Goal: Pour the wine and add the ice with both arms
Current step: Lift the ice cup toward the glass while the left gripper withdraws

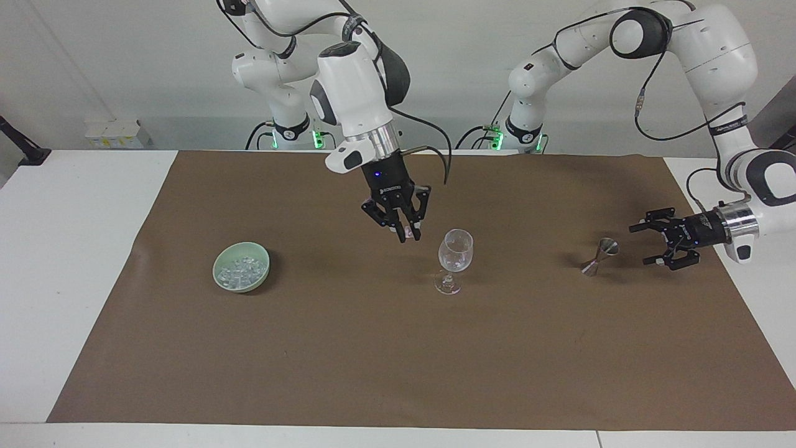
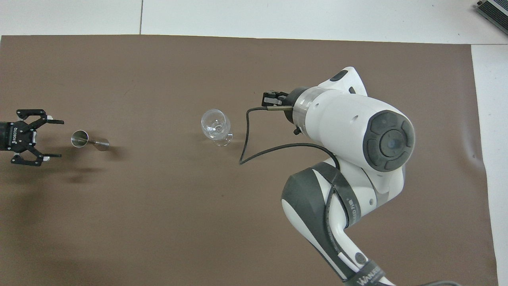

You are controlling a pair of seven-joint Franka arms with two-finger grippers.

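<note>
My right gripper, over the brown mat and short of the glass, should hold the ice cube until it has moved about 7 cm across toward the stemmed glass (image 2: 215, 124) and about 5 cm down. Only then should it let go.
A clear stemmed glass (image 1: 456, 252) stands upright mid-mat; it also shows in the overhead view (image 2: 215, 125). A green bowl (image 1: 219, 274) holds the ice (image 1: 244, 268), a heap of small clear cubes; my right arm hides the bowl in the overhead view. My right gripper (image 1: 405, 235) hangs over the mat just beside the glass, at rim height, shut on a small pale ice cube; in the overhead view only its body (image 2: 274, 99) shows. A steel jigger (image 1: 600, 256) stands toward the left arm's end, also seen from overhead (image 2: 85, 140). My left gripper (image 1: 642, 244) (image 2: 59, 139) is open and empty, clear of the jigger.
A brown mat (image 1: 398, 361) covers most of the white table (image 1: 74, 249). A black cable (image 2: 254, 135) loops from my right wrist above the mat beside the glass.
</note>
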